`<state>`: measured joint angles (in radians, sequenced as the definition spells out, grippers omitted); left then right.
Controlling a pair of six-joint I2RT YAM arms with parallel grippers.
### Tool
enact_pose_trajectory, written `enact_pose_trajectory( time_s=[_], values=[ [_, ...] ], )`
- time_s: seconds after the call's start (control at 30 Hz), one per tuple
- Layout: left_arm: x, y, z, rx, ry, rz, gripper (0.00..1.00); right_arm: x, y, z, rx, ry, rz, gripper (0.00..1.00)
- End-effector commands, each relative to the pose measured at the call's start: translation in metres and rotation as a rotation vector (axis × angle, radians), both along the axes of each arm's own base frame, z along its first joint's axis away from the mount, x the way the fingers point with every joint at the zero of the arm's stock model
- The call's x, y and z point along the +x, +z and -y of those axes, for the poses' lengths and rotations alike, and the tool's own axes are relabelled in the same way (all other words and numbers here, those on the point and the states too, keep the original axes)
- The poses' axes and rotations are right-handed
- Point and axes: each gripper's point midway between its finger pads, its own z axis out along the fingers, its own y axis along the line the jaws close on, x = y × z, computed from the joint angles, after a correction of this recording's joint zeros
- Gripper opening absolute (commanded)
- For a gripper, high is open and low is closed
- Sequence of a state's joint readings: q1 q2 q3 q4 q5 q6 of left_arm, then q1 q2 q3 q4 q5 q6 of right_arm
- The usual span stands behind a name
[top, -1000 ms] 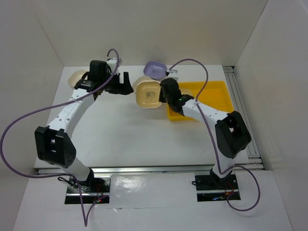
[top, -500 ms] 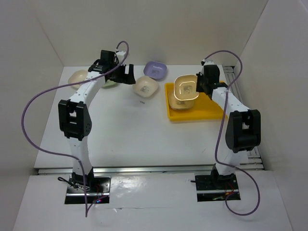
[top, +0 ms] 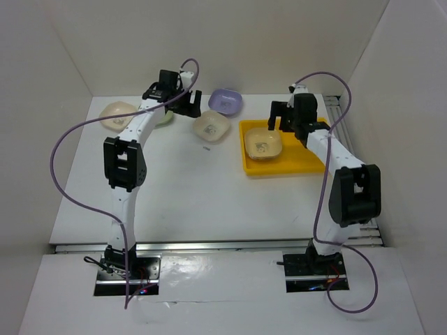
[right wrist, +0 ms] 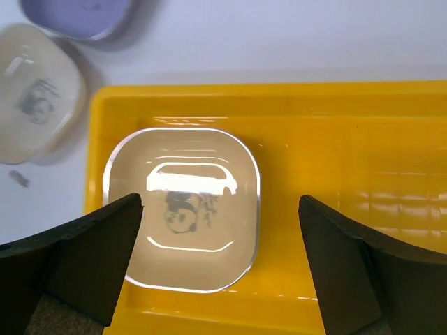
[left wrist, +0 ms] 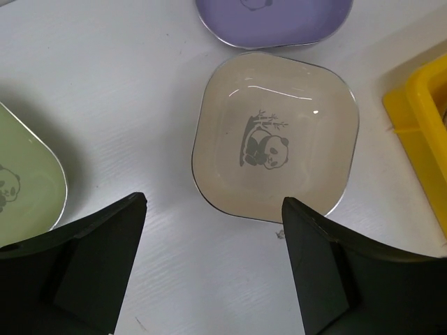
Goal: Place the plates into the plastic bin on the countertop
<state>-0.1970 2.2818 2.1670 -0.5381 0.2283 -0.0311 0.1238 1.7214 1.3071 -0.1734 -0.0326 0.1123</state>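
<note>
The beige plate needs to go toward the bin (top: 307,159), so I will next grip it with my left gripper by its rim corner by the printed bamboo's foot.
A cream plate (right wrist: 183,209) lies flat in the left half of the yellow plastic bin (right wrist: 349,153), and my right gripper (right wrist: 220,202) hangs open above it, touching nothing. From above, that plate (top: 264,144) sits in the bin (top: 307,159) under the right gripper (top: 285,124). My left gripper (left wrist: 213,206) is open over the white countertop (top: 174,181), just short of a beige plate (left wrist: 276,136). A lavender plate (left wrist: 272,17) lies beyond it and a green plate (left wrist: 21,188) to its left. Another cream plate (top: 116,114) sits at the far left.
White walls enclose the countertop on three sides. The bin's left corner (left wrist: 422,118) lies close to the right of the beige plate. A small dark speck (top: 206,148) marks the surface in front of that plate. A metal rail (top: 349,160) runs along the right edge.
The right gripper carried the cream plate from the table's middle to the bin and opened, leaving it inside. The left arm swung right, toward the beige plate.
</note>
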Motion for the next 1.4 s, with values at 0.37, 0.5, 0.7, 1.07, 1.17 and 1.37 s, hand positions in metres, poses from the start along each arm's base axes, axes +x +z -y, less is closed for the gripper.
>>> enact_pose_trajectory(
  time_s=[0.37,0.5,0.7,1.07,1.17,1.37],
  values=[
    [0.023,-0.084,0.012,0.086,-0.024,-0.040,0.86,-0.043,0.117,-0.046,0.153,0.082,0.329,1.00],
    [0.026,-0.100,0.010,0.098,-0.005,-0.067,0.83,-0.049,0.126,-0.068,0.154,0.136,0.340,1.00],
    [0.020,-0.094,0.001,0.110,0.049,-0.073,0.00,-0.055,0.116,-0.100,0.207,0.203,0.322,0.90],
    [-0.080,-0.016,-0.017,-0.022,0.086,-0.054,0.00,-0.064,0.057,-0.215,0.279,0.339,0.237,0.86],
    [-0.103,-0.001,-0.015,-0.034,0.036,-0.060,0.00,-0.060,0.042,-0.241,0.194,0.378,0.232,0.86],
    [-0.138,0.033,-0.005,-0.095,-0.057,-0.027,0.00,-0.060,0.011,-0.263,0.157,0.425,0.173,0.84]
  ],
)
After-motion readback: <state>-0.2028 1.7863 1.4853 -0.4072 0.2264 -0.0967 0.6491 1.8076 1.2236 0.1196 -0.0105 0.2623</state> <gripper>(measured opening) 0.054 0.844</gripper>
